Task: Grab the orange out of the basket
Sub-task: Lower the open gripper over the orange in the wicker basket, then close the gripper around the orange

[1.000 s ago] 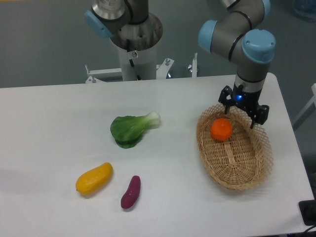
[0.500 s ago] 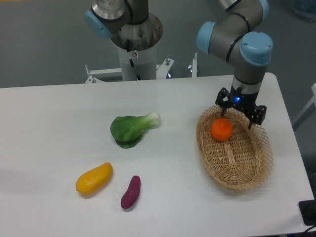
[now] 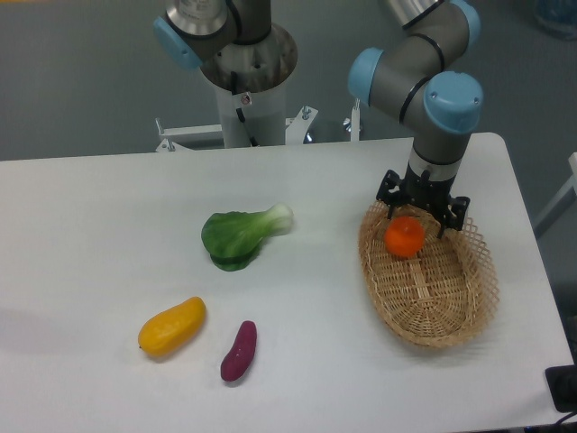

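My gripper grasps the orange (image 3: 405, 236) by its rounded sides next, to lift it out of the wicker basket (image 3: 442, 307).
The orange (image 3: 405, 236) is small, round and bright, and lies in the far end of the tan wicker basket (image 3: 442, 307) at the right of the table. My gripper (image 3: 416, 213) hangs just above and behind the orange. Its two black fingers are spread apart, one left of the fruit's top and one to the right. It is open and holds nothing. The orange rests on the basket floor.
A green bok choy (image 3: 242, 235) lies mid-table. A yellow-orange mango-like fruit (image 3: 171, 326) and a purple sweet potato (image 3: 239, 350) lie at the front left. The robot's base column (image 3: 243, 81) stands behind the table. The table's right edge is close to the basket.
My gripper has moved left, from over the basket's far right rim to above the orange. The orange and basket have not moved.
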Robot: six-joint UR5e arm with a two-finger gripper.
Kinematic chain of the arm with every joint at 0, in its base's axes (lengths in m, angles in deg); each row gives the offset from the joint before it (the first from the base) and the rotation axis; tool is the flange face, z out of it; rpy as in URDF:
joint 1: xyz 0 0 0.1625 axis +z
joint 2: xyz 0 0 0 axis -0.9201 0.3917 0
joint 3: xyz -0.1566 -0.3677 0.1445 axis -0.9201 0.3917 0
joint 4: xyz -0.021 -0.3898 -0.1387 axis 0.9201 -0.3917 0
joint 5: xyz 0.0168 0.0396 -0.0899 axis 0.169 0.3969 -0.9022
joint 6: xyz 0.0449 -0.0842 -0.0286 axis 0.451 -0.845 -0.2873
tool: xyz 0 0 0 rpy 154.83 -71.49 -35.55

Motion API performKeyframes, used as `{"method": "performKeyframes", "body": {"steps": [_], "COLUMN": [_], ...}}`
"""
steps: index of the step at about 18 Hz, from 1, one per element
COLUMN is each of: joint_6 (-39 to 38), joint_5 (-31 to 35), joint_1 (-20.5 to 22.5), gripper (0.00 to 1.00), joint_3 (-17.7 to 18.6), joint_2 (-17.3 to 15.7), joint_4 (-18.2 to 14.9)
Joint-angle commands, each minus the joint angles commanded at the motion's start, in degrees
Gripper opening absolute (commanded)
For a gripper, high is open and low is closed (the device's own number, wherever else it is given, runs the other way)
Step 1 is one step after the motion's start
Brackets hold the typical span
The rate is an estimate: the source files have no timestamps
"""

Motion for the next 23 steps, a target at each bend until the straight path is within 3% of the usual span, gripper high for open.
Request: {"method": "performKeyframes", "body": {"steps": [17, 20, 21, 23], "joint_6": [0.2, 0.5, 0.6, 0.7], "joint_5": [-0.1, -0.1, -0.1, -0.1], "joint_1": [0.0, 0.0, 0.0, 0.0], "gripper": [1.0, 0.74, 0.68, 0.66], "joint_3": [3.2, 2.9, 2.6, 2.2], "joint_2": [1.9, 1.9, 1.9, 1.9], "joint_4": [5.8, 6.0, 5.9, 5.9]}}
